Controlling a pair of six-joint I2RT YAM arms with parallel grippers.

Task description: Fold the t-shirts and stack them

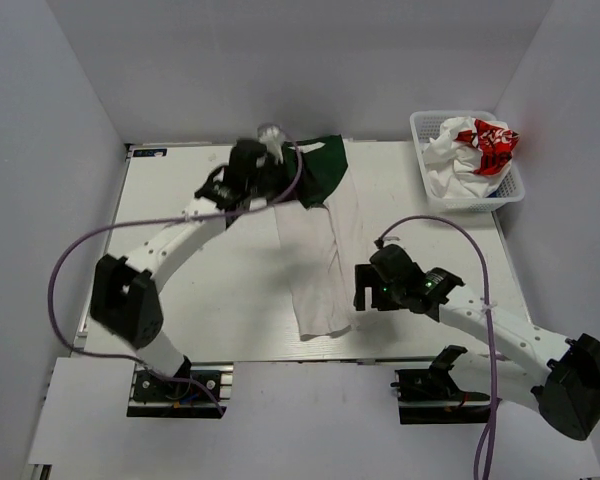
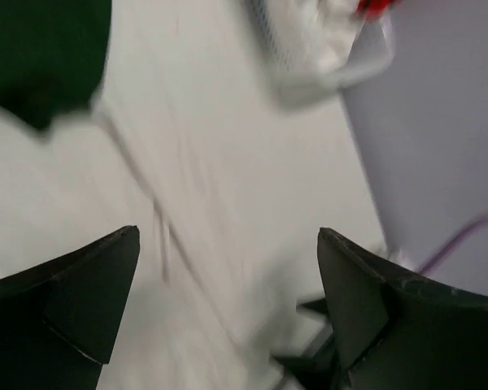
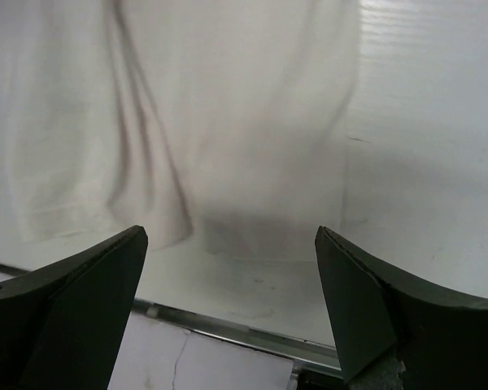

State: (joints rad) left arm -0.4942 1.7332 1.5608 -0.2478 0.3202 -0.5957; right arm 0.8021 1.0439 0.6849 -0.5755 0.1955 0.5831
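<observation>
My left gripper grabs the off-white t-shirt's near hem corner next, opposite my right gripper, to fold the t-shirt toward the green end.
The off-white t-shirt [image 1: 318, 255] lies folded into a long narrow strip down the middle of the table, its dark green sleeve [image 1: 320, 170] at the far end. My left gripper [image 1: 275, 160] is open and empty over that green end; its wrist view shows blurred off-white cloth [image 2: 187, 203] and green cloth [image 2: 41, 57]. My right gripper [image 1: 365, 285] is open and empty just right of the strip's near end, whose hem [image 3: 187, 162] lies ahead of its fingers. The white tee with red print [image 1: 475, 150] is crumpled in a basket. The blue tee is out of view.
A white plastic basket [image 1: 467, 198] stands at the table's far right corner, also in the left wrist view [image 2: 325, 57]. The table's near metal edge [image 3: 252, 329] runs just below the right gripper. Grey walls enclose the table.
</observation>
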